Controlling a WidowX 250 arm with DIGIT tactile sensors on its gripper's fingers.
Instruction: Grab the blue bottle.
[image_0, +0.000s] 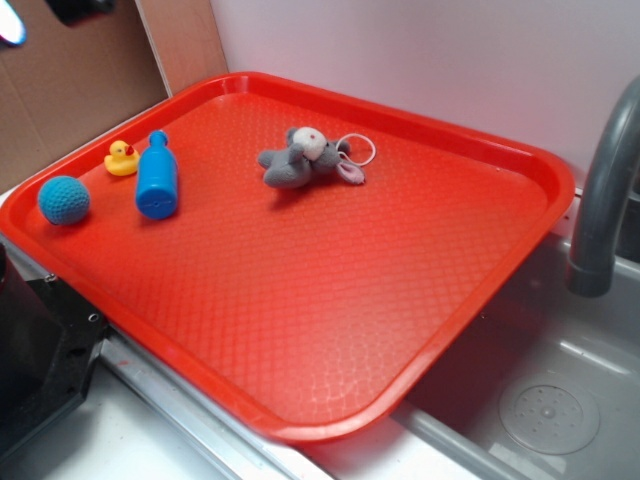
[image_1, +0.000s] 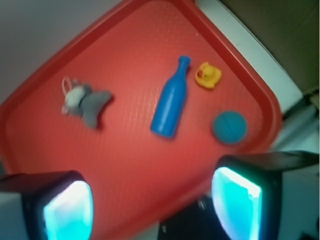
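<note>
Next, my gripper takes hold of the blue bottle around its wide body (image_0: 157, 184) to keep it balanced, since the bottle narrows to a thin neck (image_0: 158, 142).
The blue bottle (image_0: 157, 178) lies on its side on the red tray (image_0: 330, 290), near the tray's left corner, neck pointing away toward the back. In the wrist view the bottle (image_1: 171, 102) lies in the middle of the tray (image_1: 125, 160), well ahead of my gripper (image_1: 152, 205). The gripper is open and empty, high above the tray's near edge; its two cyan-lit fingers (image_1: 67, 212) stand wide apart. In the exterior view only a small part of the arm shows at the top left corner.
A yellow rubber duck (image_0: 121, 158) sits beside the bottle's neck. A teal crocheted ball (image_0: 64, 200) lies left of the bottle. A grey plush mouse (image_0: 305, 158) lies mid-tray. A grey faucet (image_0: 600, 190) and sink basin (image_0: 548, 412) are at the right.
</note>
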